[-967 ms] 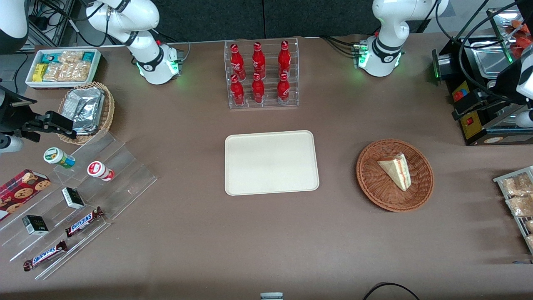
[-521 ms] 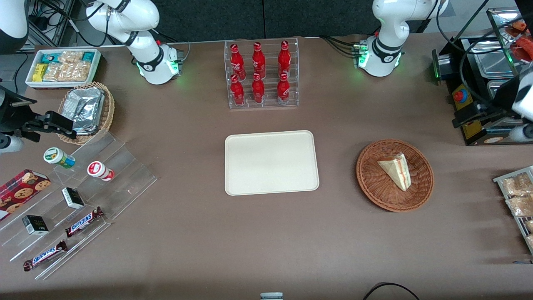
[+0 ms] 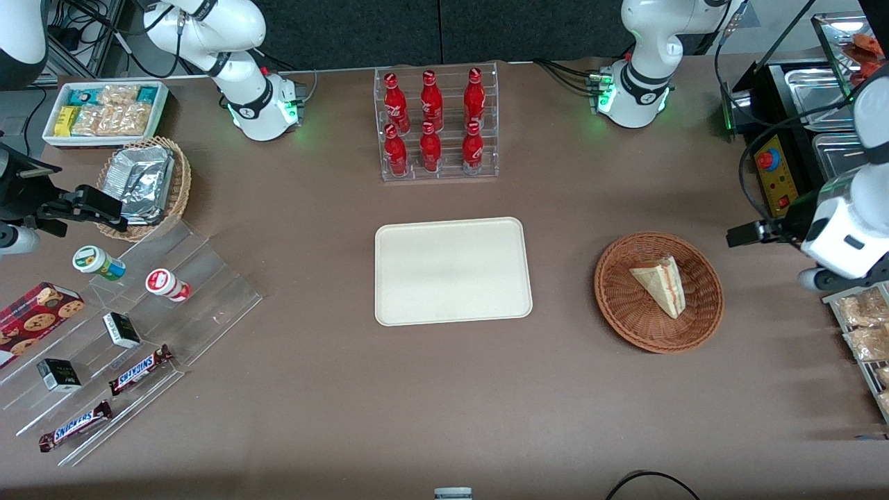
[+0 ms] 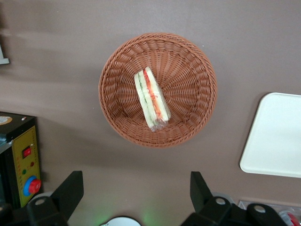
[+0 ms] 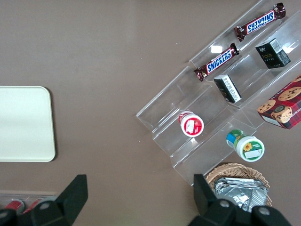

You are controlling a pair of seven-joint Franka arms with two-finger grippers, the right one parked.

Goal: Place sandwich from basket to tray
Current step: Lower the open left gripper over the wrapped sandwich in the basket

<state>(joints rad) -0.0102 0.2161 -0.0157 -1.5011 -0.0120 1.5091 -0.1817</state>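
I should next take hold of the sandwich by its crinkled wrapper end [image 3: 655,271] with my gripper, so that I can put it on the cream tray [image 3: 451,271].
The sandwich [image 3: 658,285], a pale bread wedge with red and green filling, lies in the round reddish-brown wicker basket [image 3: 618,316]. The cream tray [image 3: 451,271] lies empty at the table's middle, beside the basket. The left arm's gripper [image 3: 744,235] hangs above the table beside the basket, toward the working arm's end, and touches nothing. In the left wrist view the gripper [image 4: 134,193] is open and empty, with the sandwich [image 4: 151,98] in the basket [image 4: 197,66] below it and ahead of the fingers, and a corner of the tray [image 4: 277,136] showing.
A black machine with a red button [image 3: 771,167] and a wire rack of snack packets [image 3: 861,333] stand at the working arm's end. A rack of red bottles [image 3: 436,125] stands farther from the camera than the tray. A clear stepped shelf [image 3: 139,326] lies toward the parked arm's end.
The left arm has swung from over the black machine toward the basket, and its gripper has come nearer the basket. The sandwich, basket and tray have not moved.
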